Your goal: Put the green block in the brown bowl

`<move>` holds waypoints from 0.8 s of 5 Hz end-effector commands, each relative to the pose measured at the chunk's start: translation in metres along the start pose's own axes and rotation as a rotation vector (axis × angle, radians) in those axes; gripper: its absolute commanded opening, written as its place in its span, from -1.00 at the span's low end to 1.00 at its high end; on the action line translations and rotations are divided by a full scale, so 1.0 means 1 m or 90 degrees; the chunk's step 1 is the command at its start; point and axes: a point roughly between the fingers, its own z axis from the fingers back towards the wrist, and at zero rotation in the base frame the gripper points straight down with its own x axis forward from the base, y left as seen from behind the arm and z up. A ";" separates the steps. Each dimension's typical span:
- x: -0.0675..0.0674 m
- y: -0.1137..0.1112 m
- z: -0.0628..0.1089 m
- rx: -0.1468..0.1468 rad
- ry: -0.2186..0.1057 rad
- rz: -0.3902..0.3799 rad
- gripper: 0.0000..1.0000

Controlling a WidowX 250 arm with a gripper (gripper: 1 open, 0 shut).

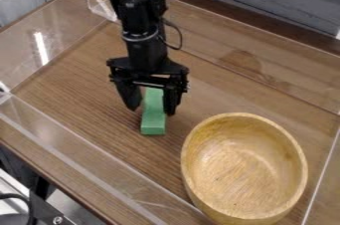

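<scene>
My gripper closes next, since my fingers reach down on either side of the green block [154, 115] near the table. Closing now would catch the block.
The green block [154, 115] lies flat on the wooden table, a short bar pointing toward and away from the camera. My gripper [149, 97] points straight down over its far end, open, with one black finger [127, 95] to the left and the other to the right of the block. The far tip of the block is hidden behind the gripper. I cannot tell whether the fingers touch the block. The brown bowl [245, 164] stands empty at the lower right, a short way from the block.
A clear plastic wall [80, 159] runs along the front and left of the table [253, 65]. A grey plank wall stands behind the far edge. Black cables hang beside the arm.
</scene>
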 end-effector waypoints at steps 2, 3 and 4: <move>0.007 0.005 -0.006 -0.010 -0.020 0.012 -1.00; 0.006 0.006 -0.005 -0.011 -0.013 0.010 -1.00; 0.005 0.006 0.001 -0.009 -0.002 0.004 -1.00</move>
